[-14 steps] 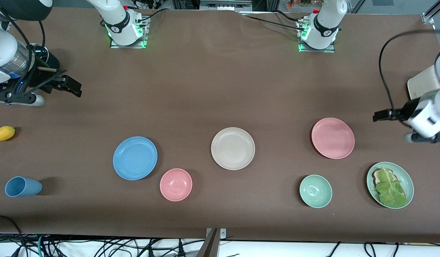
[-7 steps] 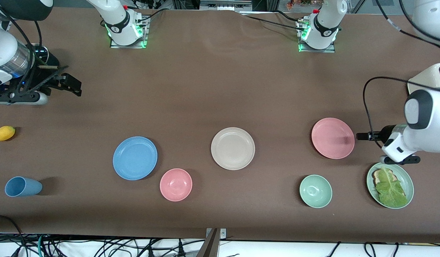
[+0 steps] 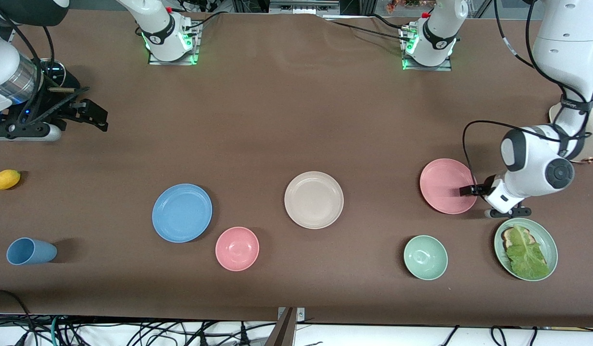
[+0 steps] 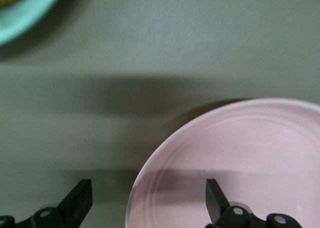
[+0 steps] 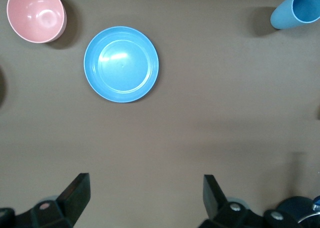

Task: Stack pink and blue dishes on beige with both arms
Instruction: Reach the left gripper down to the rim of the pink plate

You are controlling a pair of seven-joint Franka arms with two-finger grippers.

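I need to take hold of the pale pink plate by its rim (image 3: 474, 201) with my left gripper next, and then I can stack it on the beige plate (image 3: 313, 200).
The pale pink plate (image 3: 445, 185) lies toward the left arm's end of the table. My left gripper (image 3: 469, 191) is low at the plate's edge that faces that end. In the left wrist view the gripper (image 4: 147, 205) is open, with the pink plate's (image 4: 235, 158) rim between its fingers, untouched. The beige plate (image 3: 313, 200) sits mid-table and holds nothing. The sky-blue plate (image 3: 182, 212) lies toward the right arm's end. My right gripper (image 3: 98, 117) hangs open and empty over bare table there; its wrist view shows the blue plate (image 5: 121, 64) well ahead of the gripper (image 5: 145, 200).
A pink bowl (image 3: 237, 248) sits beside the blue plate, nearer the camera. A green bowl (image 3: 425, 257) and a green plate (image 3: 541, 235) with lettuce on toast lie nearer the camera than the pink plate. A blue cup (image 3: 31, 251) and a yellow fruit (image 3: 5, 179) lie at the right arm's end.
The left arm has swung in from the table's end and come down to the pink plate's edge. The right gripper has hardly moved.
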